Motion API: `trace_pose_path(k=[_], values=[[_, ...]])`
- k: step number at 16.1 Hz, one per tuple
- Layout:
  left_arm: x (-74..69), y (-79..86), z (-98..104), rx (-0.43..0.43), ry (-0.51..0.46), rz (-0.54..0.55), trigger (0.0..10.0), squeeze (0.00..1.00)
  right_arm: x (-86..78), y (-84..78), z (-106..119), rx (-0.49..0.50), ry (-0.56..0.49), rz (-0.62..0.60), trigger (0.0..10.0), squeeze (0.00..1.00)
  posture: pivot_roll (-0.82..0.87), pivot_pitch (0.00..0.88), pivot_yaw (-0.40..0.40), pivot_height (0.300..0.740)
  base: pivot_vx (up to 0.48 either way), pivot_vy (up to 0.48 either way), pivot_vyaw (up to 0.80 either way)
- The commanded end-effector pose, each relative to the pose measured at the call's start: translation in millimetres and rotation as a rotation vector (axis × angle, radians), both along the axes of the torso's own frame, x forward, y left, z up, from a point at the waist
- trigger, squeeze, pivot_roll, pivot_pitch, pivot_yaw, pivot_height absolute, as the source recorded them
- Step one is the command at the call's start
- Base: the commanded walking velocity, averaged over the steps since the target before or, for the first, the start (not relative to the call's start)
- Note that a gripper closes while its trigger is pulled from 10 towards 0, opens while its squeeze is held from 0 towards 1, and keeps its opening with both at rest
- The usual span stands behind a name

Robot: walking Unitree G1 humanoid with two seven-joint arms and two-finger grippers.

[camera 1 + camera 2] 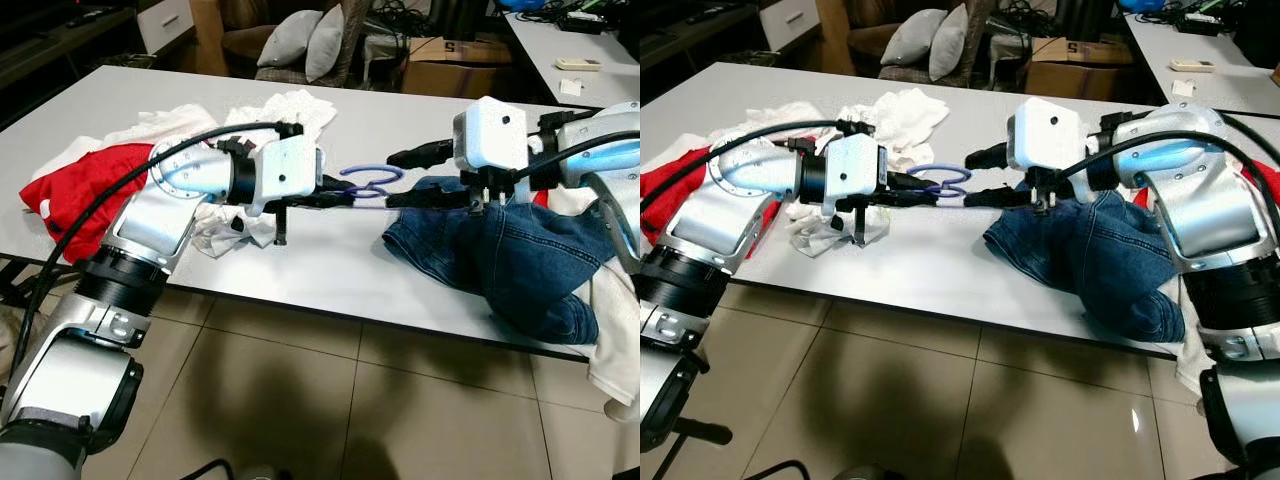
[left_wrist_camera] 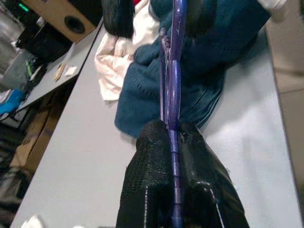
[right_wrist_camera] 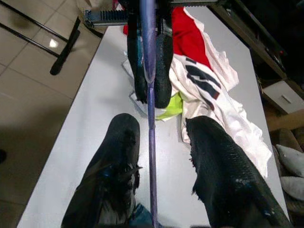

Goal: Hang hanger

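Note:
My left gripper stays shut on one end of the hanger. Next, my right gripper grabs the hanger by its free shoulder bar.
A thin purple hanger (image 1: 368, 183) hangs in the air just above the white table (image 1: 320, 262), between my two grippers. My left gripper (image 1: 345, 197) is shut on one end of it; in the left wrist view the purple wire (image 2: 172, 95) runs out from between the closed fingers (image 2: 147, 161). My right gripper (image 1: 412, 177) faces it from the other side and is open. The hanger's bar (image 3: 151, 142) passes between its spread fingers (image 3: 118, 152) without touching them. A pair of blue jeans (image 1: 500, 250) lies crumpled on the table under the right gripper.
A red and white garment (image 1: 85, 190) and white clothes (image 1: 295, 108) lie heaped on the table's left and back. More white cloth (image 1: 615, 330) hangs off the right edge. Behind stand a chair with grey pillows (image 1: 305, 42), a cardboard box (image 1: 450, 68) and another table (image 1: 565, 45).

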State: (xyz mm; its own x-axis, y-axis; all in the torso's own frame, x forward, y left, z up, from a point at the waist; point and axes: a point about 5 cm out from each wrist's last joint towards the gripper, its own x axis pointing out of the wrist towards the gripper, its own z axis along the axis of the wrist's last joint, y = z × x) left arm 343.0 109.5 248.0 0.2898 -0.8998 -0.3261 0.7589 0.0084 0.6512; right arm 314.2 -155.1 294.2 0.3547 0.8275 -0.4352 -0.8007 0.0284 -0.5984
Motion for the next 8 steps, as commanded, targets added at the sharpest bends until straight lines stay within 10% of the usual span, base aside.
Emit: trace_pose_path(k=[1,6,7,8], values=[[0.1,2.1,1,-0.023,-0.046,0.003,0.0,0.00,-3.9,-0.3,3,0.005,-0.005,0.013,10.0,0.00,-0.08,0.000,0.048,0.740,0.000,0.000,0.00],[-5.6,-13.4,8,-0.067,-0.099,-0.062,0.0,0.00,-1.7,7.3,-9,0.010,0.016,0.016,10.0,0.00,-0.09,0.000,0.050,0.740,0.000,0.000,0.00],[-6.8,-15.6,8,-0.060,-0.110,-0.078,0.0,0.00,-0.4,7.9,-10,0.001,0.015,0.013,5.4,0.00,-0.09,0.000,0.050,0.740,0.000,0.000,0.00],[-7.8,-16.8,7,-0.046,-0.119,-0.089,0.0,0.00,1.4,8.1,-10,-0.003,0.009,0.008,3.1,0.00,-0.08,0.000,0.047,0.740,0.000,0.000,0.00]])
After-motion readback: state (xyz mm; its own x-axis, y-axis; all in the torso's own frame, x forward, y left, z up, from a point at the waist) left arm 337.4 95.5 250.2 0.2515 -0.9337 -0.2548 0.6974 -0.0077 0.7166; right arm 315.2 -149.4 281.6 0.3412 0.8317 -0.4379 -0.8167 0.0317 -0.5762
